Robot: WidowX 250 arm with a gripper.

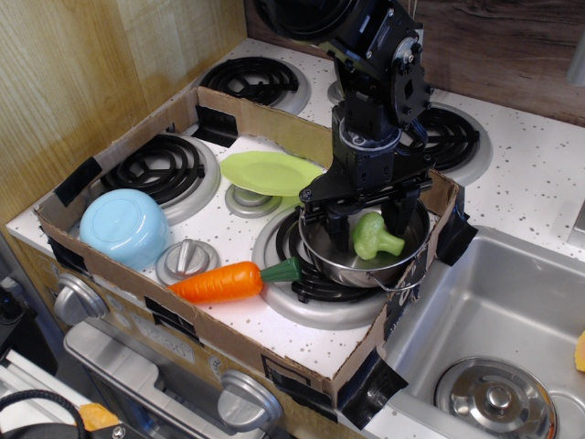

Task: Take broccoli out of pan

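I need to grab the broccoli by its rounded head (370, 227) next, to take it out of the pan (340, 260).
The broccoli (374, 237), a small light green floret, lies inside the pan (340, 260), a shiny steel pot on the front right burner. My gripper (366, 222) hangs down into the pan with its black fingers (333, 225) on either side of the broccoli. The jaws are open but narrowed, close to the floret; the right finger looks near or touching its far side. The arm hides the back of the pan.
An orange carrot (222, 282) lies left of the pan. A lime-green plate (263, 172) and a light blue bowl (123, 227) sit further left. A cardboard wall (238, 340) rings the stove area. A sink (494, 366) is at the right.
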